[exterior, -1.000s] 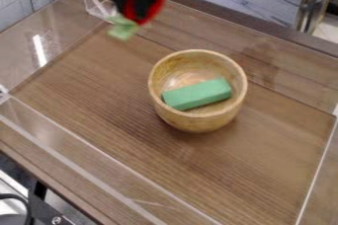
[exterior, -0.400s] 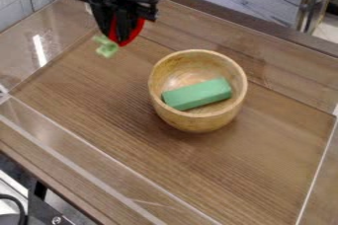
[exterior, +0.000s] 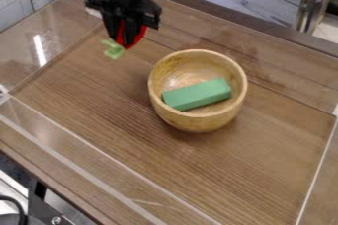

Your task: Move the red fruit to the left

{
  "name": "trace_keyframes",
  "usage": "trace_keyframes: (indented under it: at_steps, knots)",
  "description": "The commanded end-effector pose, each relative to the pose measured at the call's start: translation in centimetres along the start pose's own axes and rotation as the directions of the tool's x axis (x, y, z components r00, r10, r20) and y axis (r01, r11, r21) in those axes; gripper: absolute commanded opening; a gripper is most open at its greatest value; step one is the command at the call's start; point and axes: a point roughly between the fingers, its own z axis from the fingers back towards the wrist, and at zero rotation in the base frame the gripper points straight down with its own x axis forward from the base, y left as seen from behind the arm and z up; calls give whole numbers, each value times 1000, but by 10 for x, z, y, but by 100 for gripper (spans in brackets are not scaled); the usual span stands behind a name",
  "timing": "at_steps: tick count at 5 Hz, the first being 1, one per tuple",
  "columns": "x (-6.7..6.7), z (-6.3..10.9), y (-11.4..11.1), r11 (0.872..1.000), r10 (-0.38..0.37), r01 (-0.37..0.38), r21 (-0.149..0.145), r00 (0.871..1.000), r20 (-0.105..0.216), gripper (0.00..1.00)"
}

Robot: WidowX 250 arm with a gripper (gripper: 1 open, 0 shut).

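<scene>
My gripper should lower the red fruit [exterior: 133, 36] before opening: the fruit hangs between its fingers above the wood of the tabletop.
Above the back-left part of the wooden table, my black gripper [exterior: 128, 37] points steeply down. The red fruit [exterior: 133, 36] sits between its fingers, and the gripper is shut on it. The fruit's light-green leafy end [exterior: 117, 48] pokes out below and to the left, close over the tabletop. I cannot tell whether the leaf touches the wood. The gripper hangs to the upper left of the wooden bowl [exterior: 166, 71], apart from it.
The wooden bowl stands mid-table with a green rectangular block [exterior: 199, 95] lying inside it. Clear plastic walls [exterior: 53, 32] ring the table [exterior: 93, 120]. Bare wood lies left of and in front of the bowl.
The gripper has come down toward the tabletop and shifted a little left, carrying the red fruit. The bowl and the green block have stayed put.
</scene>
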Motion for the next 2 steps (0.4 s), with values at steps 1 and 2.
trace_keyframes:
  at_steps: [1,2]
  knots:
    - [23,-13,10,996,77,-79,41,996,53,0]
    - [34,-26,10,992,111,-114,56,993,49,0]
